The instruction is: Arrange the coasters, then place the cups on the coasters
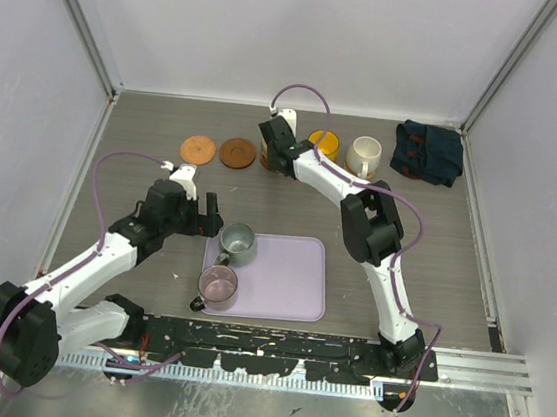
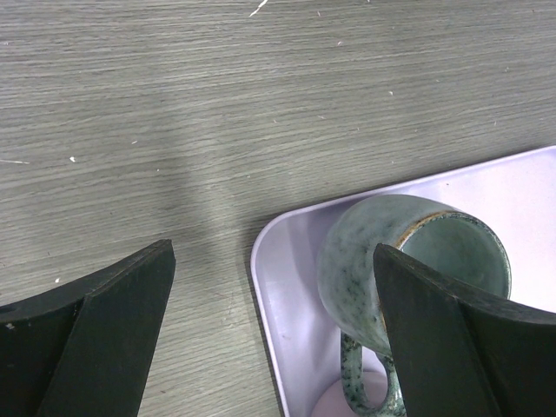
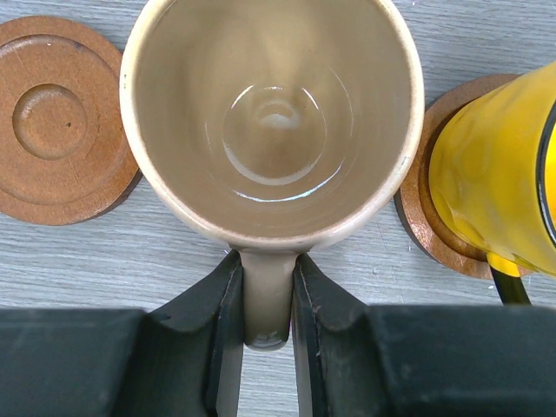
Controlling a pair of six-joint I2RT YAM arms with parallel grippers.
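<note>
The tan cup (image 3: 271, 113) would stay upright between the two neighbouring coasters, so my right gripper should open now.
My right gripper (image 3: 268, 261) is shut on the handle of the tan cup (image 3: 271, 113), which stands upright between a bare coaster (image 3: 54, 122) and the coaster (image 3: 426, 217) under the yellow cup (image 3: 495, 182). What lies under the tan cup is hidden. From above, two bare coasters (image 1: 198, 149) (image 1: 237, 152) lie left of the right gripper (image 1: 268, 155), with the yellow cup (image 1: 323, 143) and the white cup (image 1: 364, 156) to its right. My left gripper (image 2: 274, 252) is open beside the grey-green cup (image 2: 356, 261) on the lavender tray (image 2: 287, 287). The pinkish-purple cup (image 1: 217, 284) stands at the tray's near left corner.
A dark folded cloth (image 1: 428, 152) lies at the back right corner. The lavender tray (image 1: 290, 280) sits near the front, between the arm bases. Walls close in the table on the left, right and back.
</note>
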